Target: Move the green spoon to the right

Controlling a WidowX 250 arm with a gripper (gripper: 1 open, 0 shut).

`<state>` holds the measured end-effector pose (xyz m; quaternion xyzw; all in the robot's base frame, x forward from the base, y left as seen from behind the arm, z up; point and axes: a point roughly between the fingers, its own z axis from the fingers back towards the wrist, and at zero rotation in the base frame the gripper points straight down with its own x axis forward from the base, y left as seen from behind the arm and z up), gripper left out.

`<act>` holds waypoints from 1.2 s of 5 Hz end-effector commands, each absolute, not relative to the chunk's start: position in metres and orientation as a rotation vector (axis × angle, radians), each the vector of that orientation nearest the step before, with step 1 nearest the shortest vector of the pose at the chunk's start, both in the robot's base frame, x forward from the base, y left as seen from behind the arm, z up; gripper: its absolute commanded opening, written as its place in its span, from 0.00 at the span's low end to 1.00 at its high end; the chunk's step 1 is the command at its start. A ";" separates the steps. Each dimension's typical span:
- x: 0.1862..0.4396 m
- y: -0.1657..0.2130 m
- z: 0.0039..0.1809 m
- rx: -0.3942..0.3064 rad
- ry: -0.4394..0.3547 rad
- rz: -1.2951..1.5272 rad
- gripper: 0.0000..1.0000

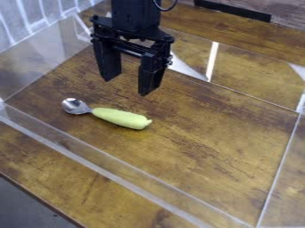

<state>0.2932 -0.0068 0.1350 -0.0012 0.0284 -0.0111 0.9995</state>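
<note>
I need to move the green spoon over the wood, so I should grab it next with my gripper by its light yellow-green handle [120,118].
The green spoon [111,114] lies flat on the wooden table, its light yellow-green handle pointing right and its shiny silver bowl at the left end. My black gripper [128,82] hangs above and just behind it, fingers pointing down and spread apart. It is open with nothing between the fingers, and it does not touch the spoon.
Clear acrylic walls [119,174] fence the wooden table [215,125] along the front, left and right. Bare wood stretches to the right of the spoon. The arm's black body rises at the top centre.
</note>
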 end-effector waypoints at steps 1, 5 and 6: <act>0.291 -0.004 0.125 -0.001 0.070 -0.087 1.00; 0.282 0.044 0.084 0.111 -0.047 -0.566 1.00; 0.292 0.056 0.075 0.140 -0.088 -0.626 1.00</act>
